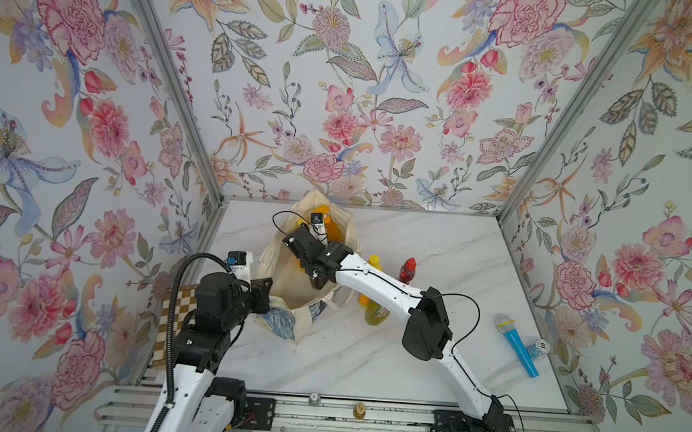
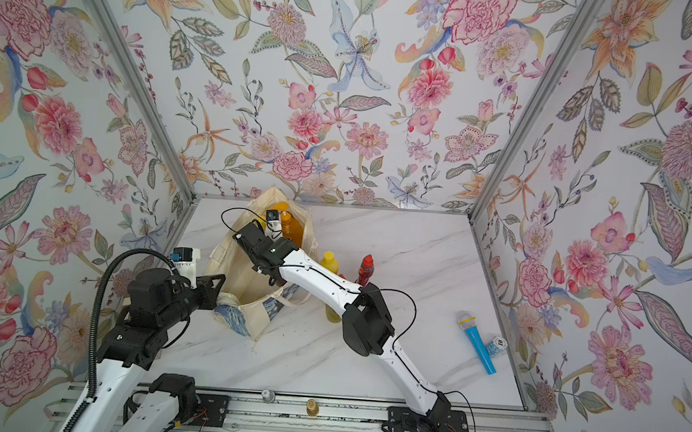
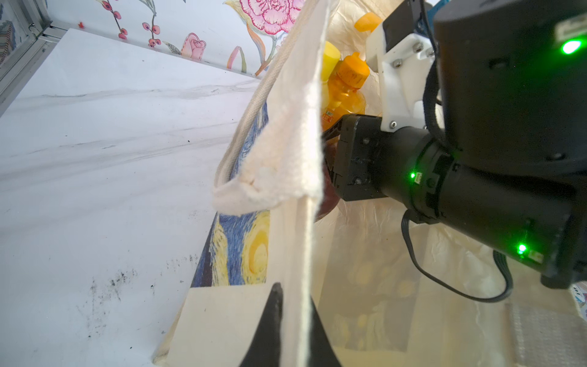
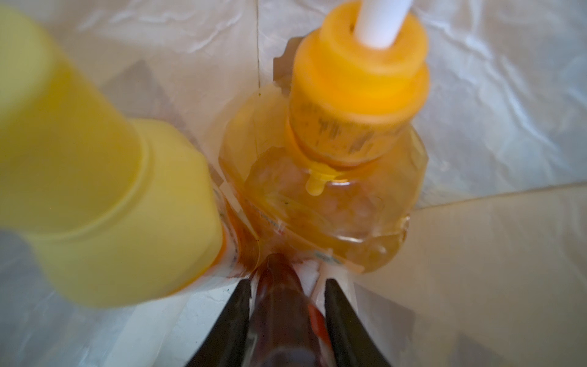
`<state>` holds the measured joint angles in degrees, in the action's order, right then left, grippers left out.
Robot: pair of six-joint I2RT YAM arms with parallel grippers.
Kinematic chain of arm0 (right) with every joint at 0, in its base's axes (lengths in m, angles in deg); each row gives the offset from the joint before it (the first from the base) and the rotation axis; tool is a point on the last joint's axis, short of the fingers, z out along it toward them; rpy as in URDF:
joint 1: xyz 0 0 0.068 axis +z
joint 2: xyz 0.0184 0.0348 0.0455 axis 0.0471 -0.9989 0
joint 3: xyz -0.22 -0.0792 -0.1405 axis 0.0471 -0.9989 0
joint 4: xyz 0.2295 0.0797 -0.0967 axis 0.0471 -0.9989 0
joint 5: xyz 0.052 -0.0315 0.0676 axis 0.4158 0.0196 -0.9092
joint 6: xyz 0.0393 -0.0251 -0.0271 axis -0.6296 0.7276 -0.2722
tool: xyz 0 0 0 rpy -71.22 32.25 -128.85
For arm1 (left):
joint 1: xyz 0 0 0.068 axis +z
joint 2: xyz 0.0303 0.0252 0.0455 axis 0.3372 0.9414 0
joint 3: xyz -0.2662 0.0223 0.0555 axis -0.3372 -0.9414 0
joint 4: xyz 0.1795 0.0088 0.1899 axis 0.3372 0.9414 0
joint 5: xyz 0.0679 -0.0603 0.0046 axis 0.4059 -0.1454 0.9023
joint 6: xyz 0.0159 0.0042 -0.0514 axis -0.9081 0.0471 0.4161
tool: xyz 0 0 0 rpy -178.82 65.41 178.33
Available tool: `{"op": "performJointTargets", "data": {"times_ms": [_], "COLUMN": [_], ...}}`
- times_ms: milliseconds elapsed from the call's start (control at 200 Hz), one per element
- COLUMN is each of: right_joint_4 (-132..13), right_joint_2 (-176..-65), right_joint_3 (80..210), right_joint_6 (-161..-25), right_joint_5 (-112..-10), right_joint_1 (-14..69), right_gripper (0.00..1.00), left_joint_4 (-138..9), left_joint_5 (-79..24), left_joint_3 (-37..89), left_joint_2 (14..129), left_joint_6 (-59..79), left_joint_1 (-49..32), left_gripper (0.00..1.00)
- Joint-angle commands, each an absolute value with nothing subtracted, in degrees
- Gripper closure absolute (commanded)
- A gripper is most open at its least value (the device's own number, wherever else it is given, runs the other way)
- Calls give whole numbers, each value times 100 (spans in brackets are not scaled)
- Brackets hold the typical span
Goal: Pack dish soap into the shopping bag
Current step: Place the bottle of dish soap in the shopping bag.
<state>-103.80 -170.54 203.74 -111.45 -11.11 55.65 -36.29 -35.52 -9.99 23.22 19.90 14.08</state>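
Observation:
The dark-red bottle's lower end is on the bottom of the bag next to the amber pump bottle, so the robot's right gripper needs to let go of the dark-red bottle.
The cream shopping bag stands open at the back left of the table. My left gripper is shut on the bag's near rim, with canvas pinched between its fingers. My right gripper reaches down inside the bag, shut on a dark-red dish soap bottle. Beside it in the bag stand the amber pump bottle and a yellow bottle with a yellow cap. In both top views the right fingertips are hidden.
Right of the bag stand a yellow bottle with a yellow cap, a dark-red bottle with a red cap and a green bottle, partly under my right arm. A blue toy microphone lies at the right. A checkered board lies at the left edge.

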Motion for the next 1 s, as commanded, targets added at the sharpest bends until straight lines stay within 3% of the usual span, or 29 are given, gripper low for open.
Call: {"op": "performJointTargets", "data": {"times_ms": [0,200,606,996], "right_joint_4": [-10194,-10194,-10195,-10191], "right_joint_2": [-17049,-16949,-16525,-16233], "right_joint_3": [20297,20372,20425,20442], "right_joint_6": [-11277,-11173,-10881,-10647], "right_joint_5": [-950,-1002,-866,-628], "right_joint_1": [5391,5408,5568,5676], "right_gripper": [81,66,50,31], "left_joint_4": [-3443,-3461,-3611,-3716], "left_joint_5": [-3488,-3478,-3526,-3532], "left_joint_3": [-824,-847,-1028,-1135], "left_joint_2": [2319,2314,2276,2214], "left_joint_6": [1908,1931,2000,2063], "left_joint_1": [1382,1381,1382,1380], "left_gripper": [81,74,66,65]}}
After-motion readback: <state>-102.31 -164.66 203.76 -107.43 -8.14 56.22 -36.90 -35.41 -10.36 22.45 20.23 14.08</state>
